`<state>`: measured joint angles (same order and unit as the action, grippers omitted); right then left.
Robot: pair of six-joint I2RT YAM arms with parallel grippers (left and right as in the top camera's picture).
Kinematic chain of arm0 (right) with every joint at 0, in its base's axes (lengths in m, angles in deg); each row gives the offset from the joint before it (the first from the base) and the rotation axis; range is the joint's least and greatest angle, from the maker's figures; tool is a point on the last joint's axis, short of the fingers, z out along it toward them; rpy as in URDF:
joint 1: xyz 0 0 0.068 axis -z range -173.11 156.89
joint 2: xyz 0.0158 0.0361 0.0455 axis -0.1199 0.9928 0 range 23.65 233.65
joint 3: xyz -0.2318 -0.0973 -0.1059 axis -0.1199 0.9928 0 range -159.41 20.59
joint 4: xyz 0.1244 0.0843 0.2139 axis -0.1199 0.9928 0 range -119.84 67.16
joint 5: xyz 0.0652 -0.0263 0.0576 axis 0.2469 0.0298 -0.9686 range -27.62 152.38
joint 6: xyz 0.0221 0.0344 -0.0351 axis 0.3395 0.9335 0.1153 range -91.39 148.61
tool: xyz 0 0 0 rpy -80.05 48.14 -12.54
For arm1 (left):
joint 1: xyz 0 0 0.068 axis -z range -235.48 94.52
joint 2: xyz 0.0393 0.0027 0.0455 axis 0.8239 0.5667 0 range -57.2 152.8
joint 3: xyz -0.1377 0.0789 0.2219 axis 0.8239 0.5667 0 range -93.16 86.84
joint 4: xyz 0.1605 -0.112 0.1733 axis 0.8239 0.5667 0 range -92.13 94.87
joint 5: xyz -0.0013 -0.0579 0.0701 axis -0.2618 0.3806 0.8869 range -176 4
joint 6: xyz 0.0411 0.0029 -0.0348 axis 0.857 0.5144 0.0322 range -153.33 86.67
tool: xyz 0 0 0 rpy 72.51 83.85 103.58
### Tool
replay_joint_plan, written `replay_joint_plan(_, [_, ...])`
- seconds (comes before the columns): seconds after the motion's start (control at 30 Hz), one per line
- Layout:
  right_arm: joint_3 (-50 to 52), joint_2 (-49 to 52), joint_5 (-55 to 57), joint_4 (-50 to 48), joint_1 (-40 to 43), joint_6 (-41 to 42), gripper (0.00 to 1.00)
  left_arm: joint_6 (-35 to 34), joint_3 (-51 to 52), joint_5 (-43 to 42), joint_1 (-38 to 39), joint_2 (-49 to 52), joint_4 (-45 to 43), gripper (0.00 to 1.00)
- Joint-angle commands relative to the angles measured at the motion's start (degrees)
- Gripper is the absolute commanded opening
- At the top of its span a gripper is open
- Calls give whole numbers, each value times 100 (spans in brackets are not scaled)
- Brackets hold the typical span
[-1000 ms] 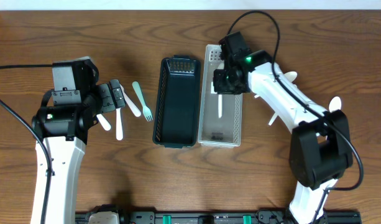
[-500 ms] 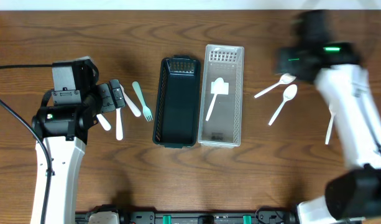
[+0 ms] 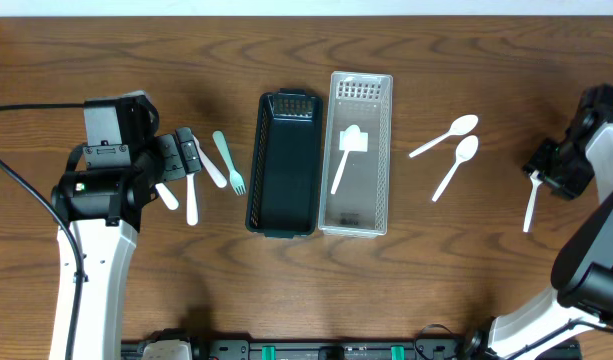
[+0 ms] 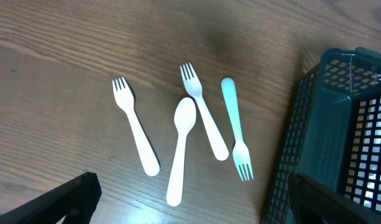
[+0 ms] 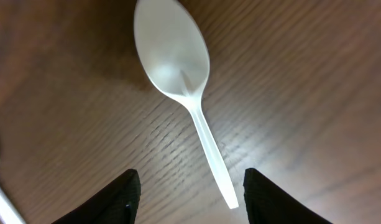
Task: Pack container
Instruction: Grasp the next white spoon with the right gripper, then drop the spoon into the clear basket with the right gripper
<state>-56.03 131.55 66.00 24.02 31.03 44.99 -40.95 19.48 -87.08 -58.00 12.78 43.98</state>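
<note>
The white spoon lies below my right gripper's fingers, its neck [image 3: 534, 184] [image 5: 194, 106] beyond the gap, so closing now would miss it. The right gripper lowers first, then closes.
A clear container [image 3: 376, 205] holds one white spoon [image 3: 346, 155]. A dark mesh basket [image 3: 284, 165] stands to its left, also in the left wrist view [image 4: 339, 124]. My left gripper [image 3: 186, 155] is open and empty above a teal fork [image 4: 237, 137], two white forks [image 4: 135, 127] and a white spoon [image 4: 181, 149]. My right gripper [image 3: 548, 172] is open at the far right, over a white spoon [image 5: 181, 68] on the table. That spoon's handle lies between the fingers [image 5: 115, 199] and they do not touch it.
Two more white spoons [image 3: 444, 137] lie on the table between the clear container and my right gripper. The teal fork [image 3: 229, 163] lies just left of the dark basket. The right arm is near the table's right edge.
My right gripper left a white spoon in the clear container and swung far right to hover over another spoon. The left arm has not moved.
</note>
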Motion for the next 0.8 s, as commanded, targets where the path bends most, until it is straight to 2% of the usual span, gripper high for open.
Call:
replay_joint_plan(0.0, [33, 173, 44, -168, 83, -356, 57, 52, -136, 68, -31, 0, 13, 98])
replay_joint_plan(0.27, [35, 592, 103, -358, 107, -479, 55, 52, -136, 68, -31, 0, 13, 98])
replay_joint_plan(0.53, [35, 935, 90, -525, 118, -494, 44, 52, -136, 68, -31, 0, 13, 98])
replay_joint_plan(0.57, [35, 946, 87, -527, 118, -494, 41, 52, -136, 68, -31, 0, 13, 98])
replay_joint_plan(0.63, [37, 955, 83, -531, 118, -490, 27, 52, -136, 66, -31, 0, 13, 98])
replay_joint_plan(0.67, [37, 955, 74, -529, 118, -490, 19, 52, -136, 68, -31, 0, 13, 98])
replay_joint_plan(0.7, [37, 955, 39, -527, 118, -490, 6, 52, -136, 68, -31, 0, 13, 98])
replay_joint_plan(0.73, [33, 953, -66, -520, 118, -490, 1, 52, -136, 68, -31, 0, 13, 98])
replay_joint_plan(0.77, [28, 942, -164, -514, 118, -490, 1, 52, -136, 68, -31, 0, 13, 98])
